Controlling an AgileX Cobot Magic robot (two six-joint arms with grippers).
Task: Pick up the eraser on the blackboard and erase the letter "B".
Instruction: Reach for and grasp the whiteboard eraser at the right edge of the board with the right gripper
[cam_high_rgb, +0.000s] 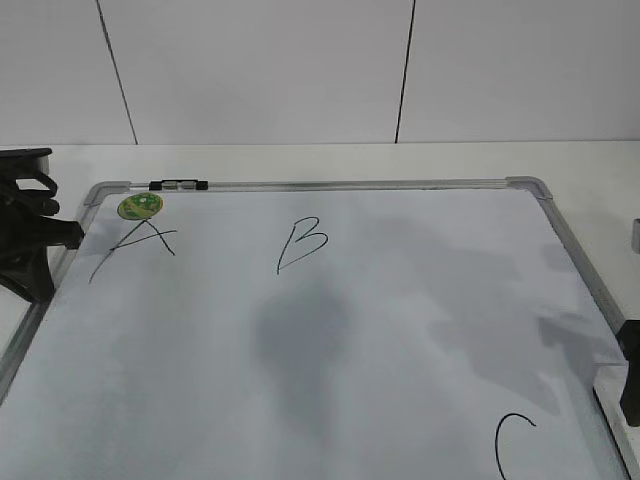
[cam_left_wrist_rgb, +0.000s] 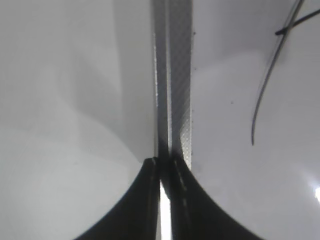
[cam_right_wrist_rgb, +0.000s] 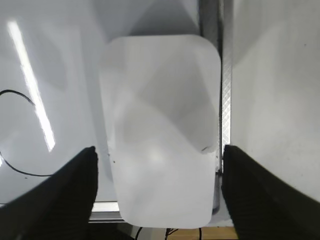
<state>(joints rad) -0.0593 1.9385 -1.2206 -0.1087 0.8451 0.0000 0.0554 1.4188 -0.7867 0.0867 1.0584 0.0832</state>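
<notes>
I need to grip the eraser by its long edges next with my right gripper, so the eraser's flat bottom stays free to erase the "B".
The board (cam_high_rgb: 350, 380) is a white board in a grey frame, lying flat. The letter "B" (cam_high_rgb: 302, 243) is drawn at its upper middle. The eraser (cam_right_wrist_rgb: 160, 100), a white rounded block, lies at the board's right edge against the frame in the right wrist view. My right gripper (cam_right_wrist_rgb: 159, 150) is open, with one finger on each side of the eraser's near end. In the exterior view it shows only at the right border (cam_high_rgb: 630, 370). My left gripper (cam_left_wrist_rgb: 165, 165) is shut and empty above the board's left frame (cam_left_wrist_rgb: 175, 75), far from the "B".
A handwritten "A" (cam_high_rgb: 135, 245) and a round green sticker (cam_high_rgb: 140, 206) are at the board's top left. A "C" (cam_high_rgb: 512, 445) is at the bottom right. A black clip is on the top frame. The white table (cam_high_rgb: 300, 160) surrounds the board.
</notes>
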